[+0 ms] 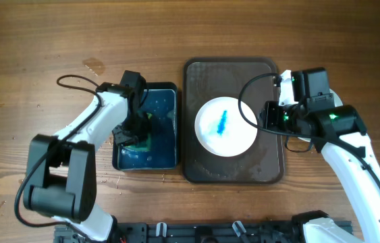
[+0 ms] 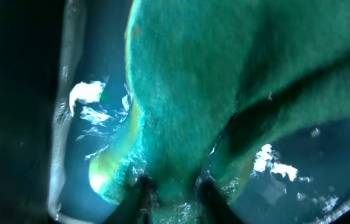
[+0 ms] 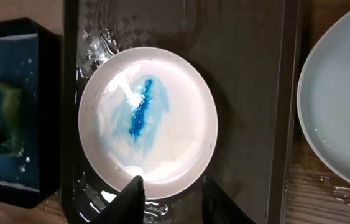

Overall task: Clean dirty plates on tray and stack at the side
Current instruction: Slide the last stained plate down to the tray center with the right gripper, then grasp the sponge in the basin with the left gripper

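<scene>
The dirty plate's blue-smeared side stays free for sponging, so my right gripper should next grab the dirty plate's rim (image 3: 214, 133) on the side facing the clean plate (image 3: 342, 99).
A white plate (image 1: 225, 127) with a blue smear at its centre lies in the middle of the dark brown tray (image 1: 270, 162). My right gripper (image 1: 261, 121) hovers at the plate's right edge, open. In the right wrist view its fingers (image 3: 134, 199) straddle the near rim of the plate (image 3: 147, 121) above the wet tray (image 3: 249, 93). A second, clean plate (image 3: 342, 99) rests on the wood beside the tray. My left gripper (image 1: 134, 138) is down in the blue water, shut on the green sponge (image 2: 187, 93).
The small black tray (image 1: 163, 91) of blue water stands just left of the brown tray, with its wall close to the left arm. Water drops lie on the wood near the tray's right rim (image 3: 324, 186).
</scene>
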`<state>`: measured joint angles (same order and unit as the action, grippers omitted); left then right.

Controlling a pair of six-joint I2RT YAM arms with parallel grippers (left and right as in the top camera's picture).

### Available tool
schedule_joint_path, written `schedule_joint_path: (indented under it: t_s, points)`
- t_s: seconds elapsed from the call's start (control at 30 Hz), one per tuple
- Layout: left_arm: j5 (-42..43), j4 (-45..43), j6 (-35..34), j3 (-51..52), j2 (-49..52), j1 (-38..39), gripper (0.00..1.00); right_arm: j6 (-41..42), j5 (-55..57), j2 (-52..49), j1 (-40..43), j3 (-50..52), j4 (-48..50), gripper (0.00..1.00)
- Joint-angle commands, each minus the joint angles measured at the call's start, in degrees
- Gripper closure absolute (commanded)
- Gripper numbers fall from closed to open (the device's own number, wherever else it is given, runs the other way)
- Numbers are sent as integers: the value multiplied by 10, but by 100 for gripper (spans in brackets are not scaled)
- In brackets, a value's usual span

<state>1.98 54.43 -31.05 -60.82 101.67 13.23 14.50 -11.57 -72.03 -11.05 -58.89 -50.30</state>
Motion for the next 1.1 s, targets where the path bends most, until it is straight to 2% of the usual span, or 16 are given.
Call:
schedule_joint_path:
  t_s: [0.0,0.13,0.2,0.27,0.33,0.5,0.57,0.63,0.67,0.77,0.8,0.83,0.87,0.93,0.97,1.07]
  points:
    - [-6,-39,-9,10,35,2,96,7,-5,2,3,-7,2,66]
    - [82,10,28,-57,-8,0,93,7,-5,2,3,-7,1,65]
    - [47,35,28,-84,-39,0,68,7,-5,2,3,-7,1,65]
    - [-7,30,28,-84,-48,0,57,7,-5,2,3,-7,1,64]
    - [-43,22,28,-84,-42,0,54,7,-5,2,3,-7,1,65]
    - [2,-18,22,-24,0,21,56,7,-5,2,3,-7,0,64]
    - [-8,-84,21,30,9,34,55,12,-5,2,3,-7,1,64]
    - [-34,-125,21,52,11,34,73,13,-5,2,3,-7,0,64]
    - [-42,-129,21,53,11,33,96,22,-5,2,3,-7,-2,64]
    - [-40,-116,21,50,7,33,96,23,-5,2,3,-6,-2,64]
    - [-40,-97,21,42,-3,33,96,68,12,2,3,-2,-13,56]
    - [-40,-84,21,33,-14,33,96,138,37,2,3,7,-28,51]
    - [-40,-64,21,17,-32,33,96,157,38,-3,4,32,-24,51]
    - [-40,-32,24,-9,-64,33,96,136,35,-31,14,65,3,51]
    - [-43,-10,47,-30,-78,33,96,28,-17,-63,21,77,46,48]
    - [-46,33,67,-81,-94,34,96,5,-18,-129,21,77,78,46]
